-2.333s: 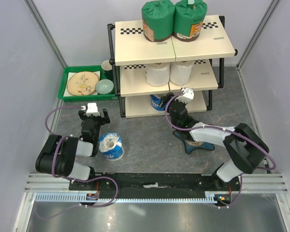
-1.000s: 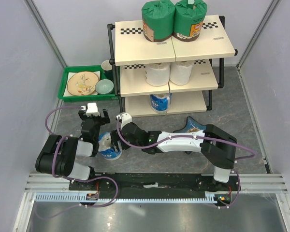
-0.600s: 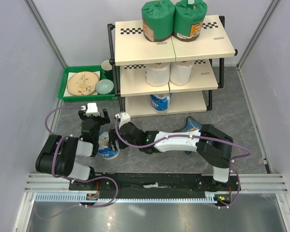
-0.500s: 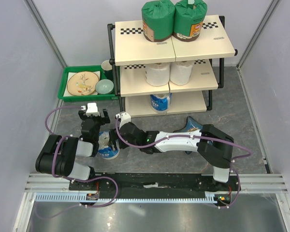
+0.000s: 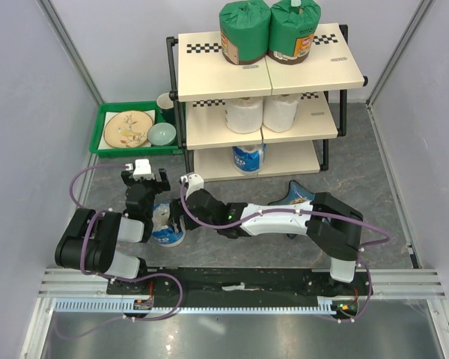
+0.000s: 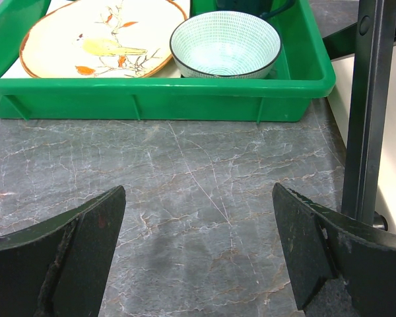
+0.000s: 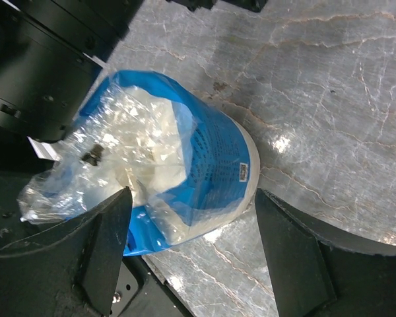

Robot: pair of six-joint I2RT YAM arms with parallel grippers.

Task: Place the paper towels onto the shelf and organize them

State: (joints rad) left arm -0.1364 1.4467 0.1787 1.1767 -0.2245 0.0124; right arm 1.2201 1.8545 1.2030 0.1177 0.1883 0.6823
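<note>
The blue-and-white roll's white base should stay free to rest on the shelf [image 5: 343, 69]. My right gripper needs to grab the roll by its blue-wrapped side [image 5: 168, 235] next.
The shelf [image 5: 343, 69] stands at the back. Two green paper towel rolls [image 5: 245, 31] are on its top board, two white rolls [image 5: 244, 114] on the middle board, and one blue-and-white roll [image 5: 248, 158] on the bottom board. Another blue-and-white roll [image 5: 165, 232] lies on the floor by the left arm. My right gripper [image 5: 174, 217] reaches across to it. In the right wrist view the roll [image 7: 185, 158] sits between the open fingers [image 7: 99, 251], not clamped. My left gripper [image 5: 142, 179] is open and empty above bare floor [image 6: 198, 198].
A green tray [image 5: 99, 146] with a plate [image 6: 99, 33] and a bowl [image 6: 224, 43] sits left of the shelf. A black shelf post [image 6: 373, 112] is close to my left gripper's right finger. A blue star-shaped dish [image 5: 304, 199] lies under the right arm.
The right arm has swung from the bottom shelf over to the floor roll and set its open jaws around it. In the last half second it has hardly moved. The left arm is still.
</note>
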